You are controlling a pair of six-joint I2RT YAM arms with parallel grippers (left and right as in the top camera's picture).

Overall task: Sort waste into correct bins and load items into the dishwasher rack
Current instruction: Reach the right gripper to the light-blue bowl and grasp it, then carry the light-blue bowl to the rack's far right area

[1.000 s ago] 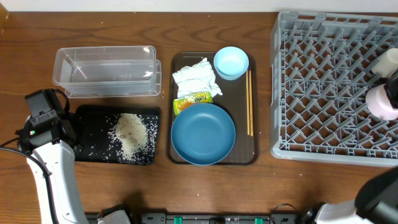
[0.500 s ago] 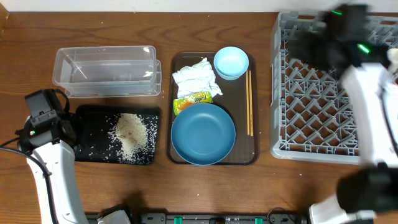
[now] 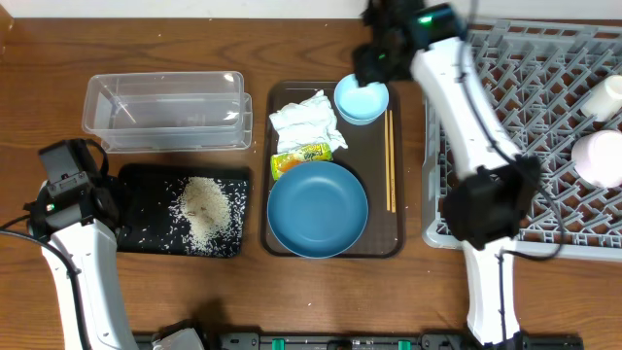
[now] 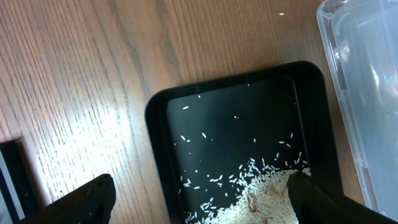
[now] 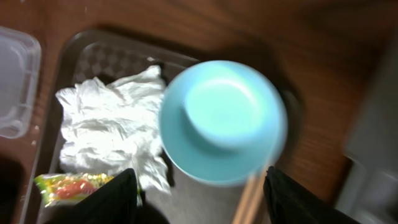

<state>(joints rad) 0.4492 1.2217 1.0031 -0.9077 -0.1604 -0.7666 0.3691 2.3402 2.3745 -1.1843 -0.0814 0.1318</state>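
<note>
I should pinch the light-blue bowl's rim next with my right gripper, on the side toward the white tissue, to load the bowl. The bowl's opposite rim then stays free for the dishwasher rack.
My right gripper (image 3: 374,60) hovers open and empty over the small light-blue bowl (image 3: 362,99) at the brown tray's far right corner. In the right wrist view the light-blue bowl (image 5: 222,119) lies just ahead of the right gripper (image 5: 202,202). The white tissue (image 5: 109,134), the snack wrapper (image 5: 68,186) and the chopsticks (image 5: 249,199) lie around it. The dark-blue bowl (image 3: 318,209) fills the tray's near end. A pink bowl (image 3: 598,158) and a white cup (image 3: 610,94) rest in the grey rack (image 3: 564,58). My left gripper (image 4: 199,202) stands wide open above the black tray (image 4: 155,124) holding rice (image 4: 267,193).
The clear tub (image 3: 165,112) stands behind the black tray (image 3: 146,185). A brown serving tray (image 3: 374,238) sits between the bins and the rack. My right arm (image 3: 466,136) stretches across the rack's left edge. The left arm (image 3: 73,194) is at the table's left.
The right arm swung from the rack's right side leftward to above the light-blue bowl, its jaws now open. The pink bowl stays in the rack. The left arm has not moved.
</note>
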